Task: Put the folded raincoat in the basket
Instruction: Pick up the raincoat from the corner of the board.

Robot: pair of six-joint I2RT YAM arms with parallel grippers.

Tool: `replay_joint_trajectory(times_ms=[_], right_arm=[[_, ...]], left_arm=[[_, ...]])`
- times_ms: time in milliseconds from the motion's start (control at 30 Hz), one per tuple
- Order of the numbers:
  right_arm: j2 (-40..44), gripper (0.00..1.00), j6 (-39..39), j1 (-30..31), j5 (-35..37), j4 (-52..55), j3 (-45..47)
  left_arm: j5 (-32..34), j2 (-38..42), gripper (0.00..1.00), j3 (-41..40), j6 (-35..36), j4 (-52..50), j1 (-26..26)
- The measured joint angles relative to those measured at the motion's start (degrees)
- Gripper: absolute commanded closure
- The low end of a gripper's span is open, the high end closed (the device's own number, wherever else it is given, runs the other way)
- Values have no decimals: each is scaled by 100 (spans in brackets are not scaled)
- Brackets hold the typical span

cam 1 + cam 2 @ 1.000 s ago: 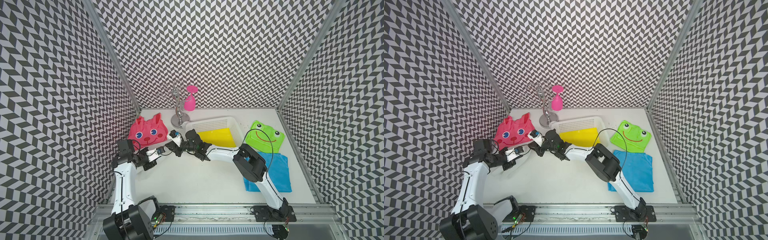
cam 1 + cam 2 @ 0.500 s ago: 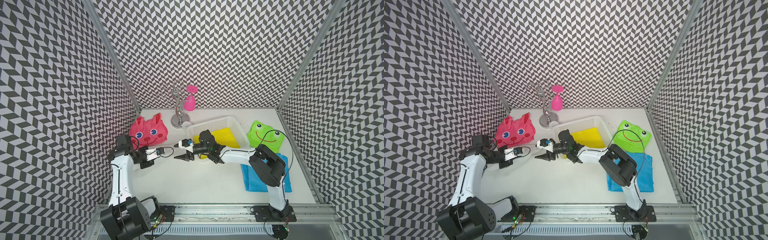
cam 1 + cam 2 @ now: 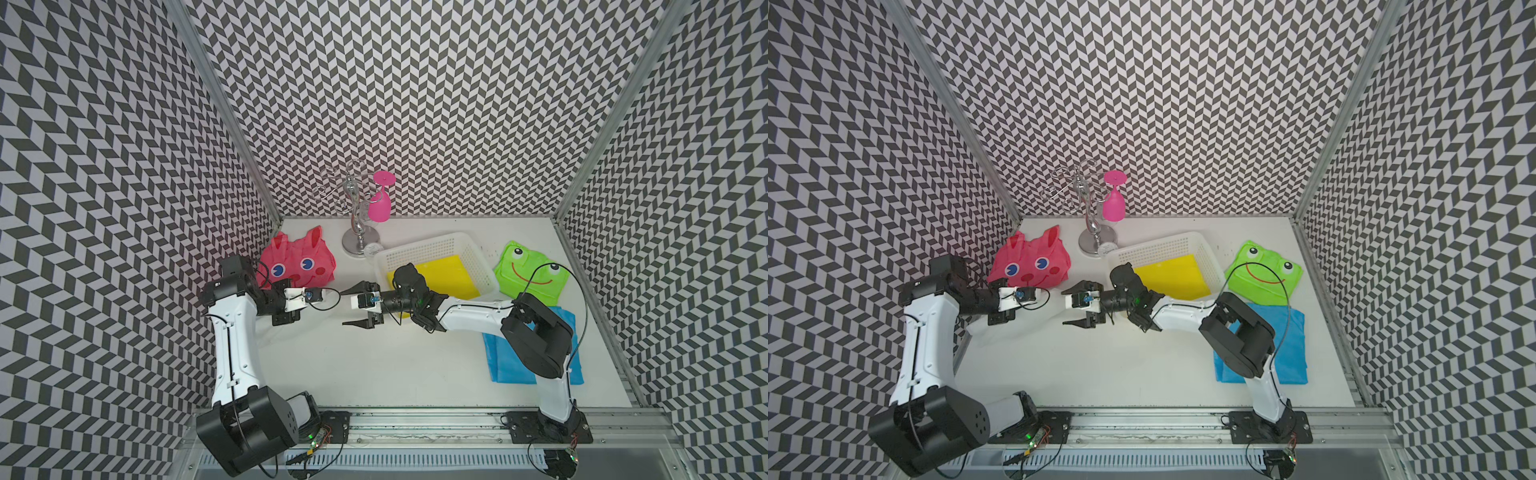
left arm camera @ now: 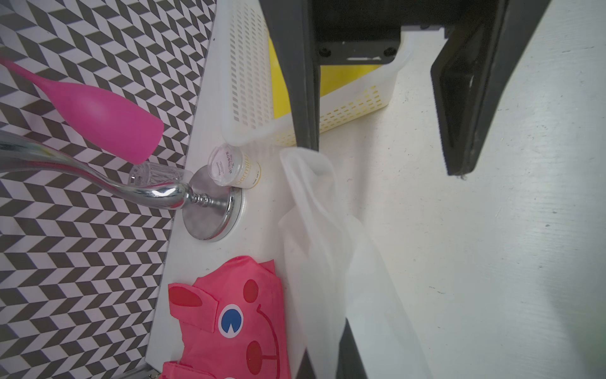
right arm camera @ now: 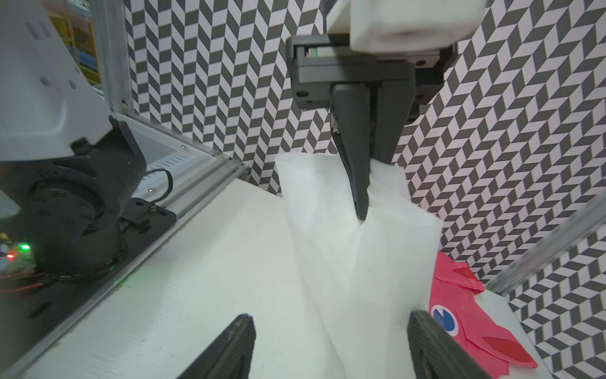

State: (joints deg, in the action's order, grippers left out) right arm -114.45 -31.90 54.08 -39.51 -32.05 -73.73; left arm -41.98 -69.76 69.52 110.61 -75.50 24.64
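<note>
The white raincoat [image 5: 354,256] has a free edge away from my left gripper. My right gripper will grab that edge next, to lay the raincoat in the basket.
A white see-through raincoat [image 5: 354,256] hangs from my left gripper [image 3: 286,321], which is shut on its upper edge. The cloth trails down onto the table [image 3: 1017,326] and runs past the left fingers [image 4: 348,347] in the left wrist view. My right gripper [image 3: 347,306] faces it from the right, open and empty, a short gap away from the cloth. The white lattice basket [image 3: 419,245] stands behind the right wrist. A yellow folded raincoat [image 3: 444,276] lies flat inside the basket. Both top views show all of this.
A pink animal-face raincoat [image 3: 297,264] lies at the back left by the wall. A green frog raincoat [image 3: 532,274] and a blue folded cloth [image 3: 498,361] lie on the right. A chrome stand [image 3: 359,245] holding a pink glass [image 3: 379,205], with a small jar [image 4: 234,169] at its base, stands left of the basket.
My right gripper has opened, let go of the white raincoat and drawn back to the right. The left gripper has risen, still shut on the cloth.
</note>
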Motion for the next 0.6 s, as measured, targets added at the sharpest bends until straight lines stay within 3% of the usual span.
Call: replay_joint_trajectory(times_ms=[300, 600], right_arm=[[2, 21, 31, -63, 372, 173, -389], [553, 17, -55, -385, 350, 798, 15]], left_arm=[[-592, 20, 100, 175, 197, -37, -367], [-741, -13, 100, 376, 286, -61, -901]])
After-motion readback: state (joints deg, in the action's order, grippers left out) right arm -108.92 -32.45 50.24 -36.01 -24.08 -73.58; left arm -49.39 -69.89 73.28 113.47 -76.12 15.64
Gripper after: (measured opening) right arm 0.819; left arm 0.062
